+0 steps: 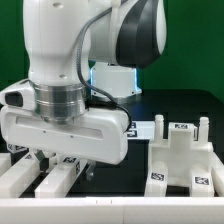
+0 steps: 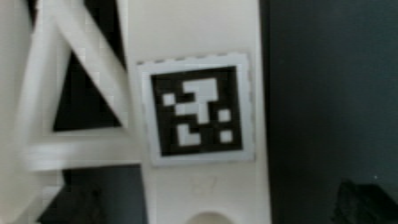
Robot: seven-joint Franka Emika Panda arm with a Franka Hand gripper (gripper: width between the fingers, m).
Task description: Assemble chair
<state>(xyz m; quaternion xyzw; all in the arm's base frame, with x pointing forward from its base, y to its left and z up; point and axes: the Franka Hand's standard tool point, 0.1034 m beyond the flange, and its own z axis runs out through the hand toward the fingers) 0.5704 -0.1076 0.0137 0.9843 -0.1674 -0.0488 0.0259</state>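
My gripper will next grab the chunky white chair part by its tagged bar point(image 1: 62, 177) point(image 2: 201, 112), to join it to the other white chair part standing on the table.
My gripper point(image 1: 67, 162) is low over the chair parts at the exterior view's lower left, its fingers spread to either side of a white bar point(image 1: 55, 181). In the wrist view that bar point(image 2: 196, 60) fills the middle and bears a black-and-white tag point(image 2: 192, 110). The gripper point(image 2: 199, 208) straddles the bar, with dark gaps between the bar and each finger. The jaws stand open, touching nothing I can see. A white angled frame piece point(image 2: 50, 110) lies right beside the bar. A chunky white chair part point(image 1: 185, 158) with several tags stands at the exterior view's right.
Another white bar point(image 1: 18, 178) lies at the exterior view's far left. A small white tagged piece point(image 1: 140, 128) sits behind the gripper on the black table. A green wall closes off the back. The arm's body hides much of the left side.
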